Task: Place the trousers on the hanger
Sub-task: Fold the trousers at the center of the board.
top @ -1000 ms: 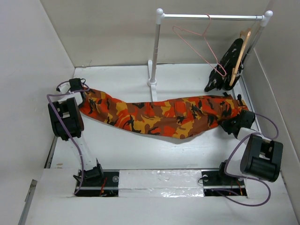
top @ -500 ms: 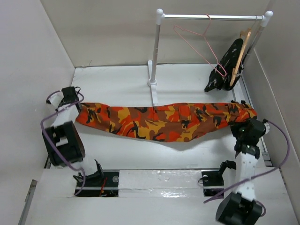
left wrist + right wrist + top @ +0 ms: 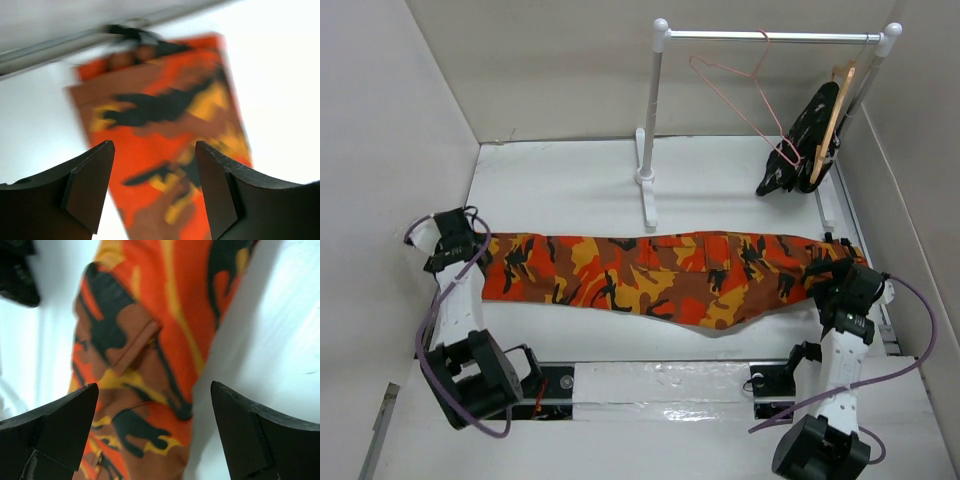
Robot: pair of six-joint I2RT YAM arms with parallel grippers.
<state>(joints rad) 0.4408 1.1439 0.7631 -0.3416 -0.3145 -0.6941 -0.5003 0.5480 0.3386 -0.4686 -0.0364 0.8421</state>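
My right gripper will next grab the trousers' end (image 3: 834, 264) beneath it. It will then fold the camouflage-print trousers (image 3: 670, 280) over toward their other end.
The camouflage-print trousers (image 3: 670, 280) lie stretched out flat across the table, left to right. My left gripper (image 3: 460, 245) is at their left end, open, with nothing between its fingers; the left wrist view shows the trousers (image 3: 165, 125) below its open gripper (image 3: 152, 187). My right gripper (image 3: 835, 280) stands open over their right end, and the right wrist view shows the trousers (image 3: 150, 340) beneath the wide gap of that gripper (image 3: 155, 432). The pink wire hanger (image 3: 745, 95) hangs by its hook on the rail at the back, apart from both grippers.
A white clothes rail (image 3: 770, 36) on a post (image 3: 648, 130) stands at the back. A wooden hanger (image 3: 830, 120) with a black garment (image 3: 800, 135) hangs at its right end. White walls close in the table on three sides.
Both grippers have opened and let go of the trousers' ends. The trousers came nearer and now lie flat. Both arms drew back toward the near edge.
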